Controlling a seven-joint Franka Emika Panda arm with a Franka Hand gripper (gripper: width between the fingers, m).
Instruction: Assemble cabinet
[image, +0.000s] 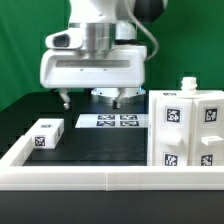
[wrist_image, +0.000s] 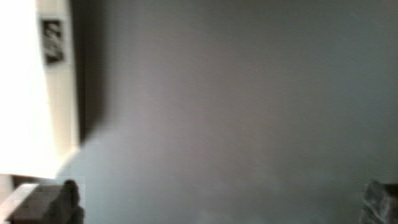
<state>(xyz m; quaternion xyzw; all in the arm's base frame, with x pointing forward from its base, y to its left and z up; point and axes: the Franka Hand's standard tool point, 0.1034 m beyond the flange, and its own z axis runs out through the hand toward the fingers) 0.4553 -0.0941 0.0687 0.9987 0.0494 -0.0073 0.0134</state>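
Note:
My gripper is to assemble the cabinet body (image: 186, 128), so next it needs to grip the small white drawer-like block (image: 46, 134) by its long sides.
The white boxy cabinet body (image: 186, 128) stands at the exterior view's right, with several marker tags on its faces and a small knob on top. A small white drawer-like block (image: 46, 134) with a tag lies at the exterior view's left. My gripper (image: 91, 100) hangs over bare table just right of the small white block, in front of the marker board, open and empty, apart from both parts. In the wrist view the gripper (wrist_image: 210, 200) shows only dark fingertips (wrist_image: 45, 203) at the picture's corners over bare grey table. A white tagged part (wrist_image: 32, 85) sits at the edge; I cannot tell which one.
The marker board (image: 112, 121) lies flat on the table behind the gripper. A long white table rim (image: 100, 180) runs along the front and up the left side. A green backdrop stands behind.

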